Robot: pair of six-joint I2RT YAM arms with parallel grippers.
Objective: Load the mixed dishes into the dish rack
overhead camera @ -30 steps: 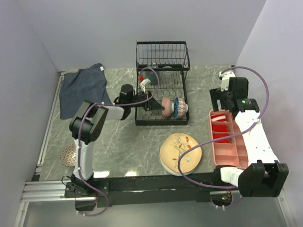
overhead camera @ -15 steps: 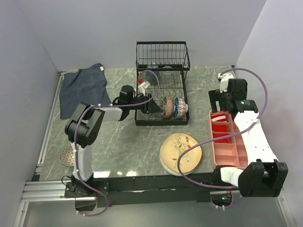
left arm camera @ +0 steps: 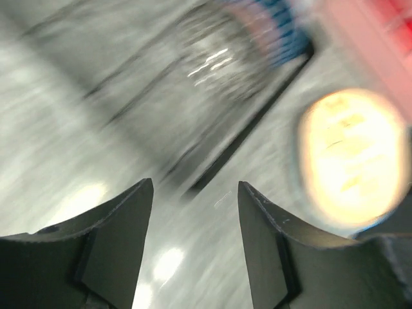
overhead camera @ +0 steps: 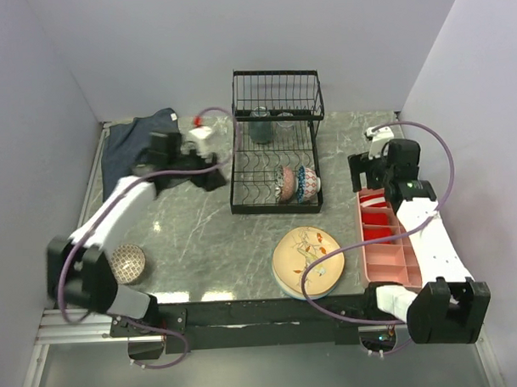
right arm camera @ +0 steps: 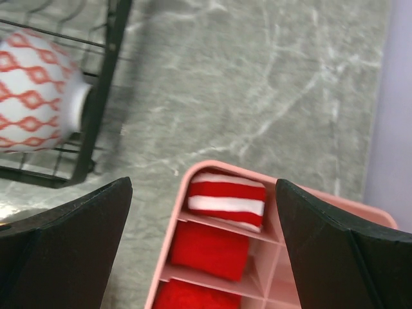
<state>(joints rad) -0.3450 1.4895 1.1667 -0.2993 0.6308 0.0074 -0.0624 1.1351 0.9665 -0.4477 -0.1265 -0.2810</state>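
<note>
My left gripper should grab the small patterned bowl by its rim [overhead camera: 127,245], because the bowl's rounded body should stay free to stand in the rack's slots.
The black wire dish rack [overhead camera: 274,163] stands mid-table. Two patterned bowls stand on edge in its front slots, a pinkish one [overhead camera: 284,182] and a blue one [overhead camera: 307,183]. A clear glass [overhead camera: 260,125] sits at its back. The peach plate [overhead camera: 307,260] lies on the table in front of the rack, and a patterned bowl [overhead camera: 127,263] sits at the near left. My left gripper [overhead camera: 212,175] hangs open and empty just left of the rack. Its wrist view is blurred: gripper [left arm camera: 195,187], plate [left arm camera: 351,158]. My right gripper [right arm camera: 203,187] is wide open over the pink tray's far end.
A pink compartmented tray [overhead camera: 388,248] with red and striped contents lies along the right side under the right arm. A dark blue cloth [overhead camera: 138,145] is bunched at the back left. Walls close in left, right and behind. The red-and-white bowl [right arm camera: 38,90] shows at the rack's right edge.
The left gripper has opened, leaving the pinkish bowl in the rack, and the arm has swung back out to the left. The bowl at the near left is now uncovered. The right arm barely moved.
</note>
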